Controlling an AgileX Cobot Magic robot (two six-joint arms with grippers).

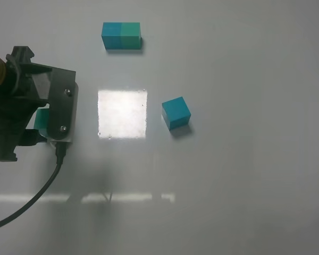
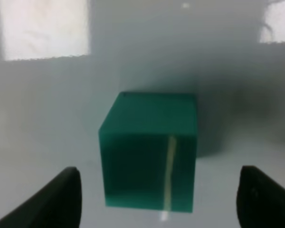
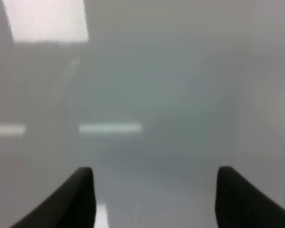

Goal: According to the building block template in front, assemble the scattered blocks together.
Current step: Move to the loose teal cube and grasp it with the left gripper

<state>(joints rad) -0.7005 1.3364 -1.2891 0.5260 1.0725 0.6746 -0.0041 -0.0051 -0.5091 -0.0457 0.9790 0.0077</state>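
I need to lower my left gripper before it closes on the sea-green cube: its fingers are above the sea-green cube [image 2: 149, 147], and the cube's whole top side [image 2: 138, 172] shows.
The building block template [image 1: 121, 35], a teal-blue and green two-cube bar, lies at the far middle of the table. The loose teal-blue cube [image 1: 176, 112] sits right of centre. The loose sea-green cube [image 2: 149, 149] sits on the table between the open fingers of my left gripper [image 2: 159, 199], with a gap on each side. In the exterior high view only a sliver of that cube [image 1: 41, 119] shows under the left arm [image 1: 37, 106]. My right gripper [image 3: 154, 199] is open and empty over bare table, and it is outside the exterior high view.
The table [image 1: 244, 186] is plain white-grey with a bright square reflection [image 1: 122, 113] at its middle. A black cable [image 1: 40, 194] trails from the left arm toward the front left.
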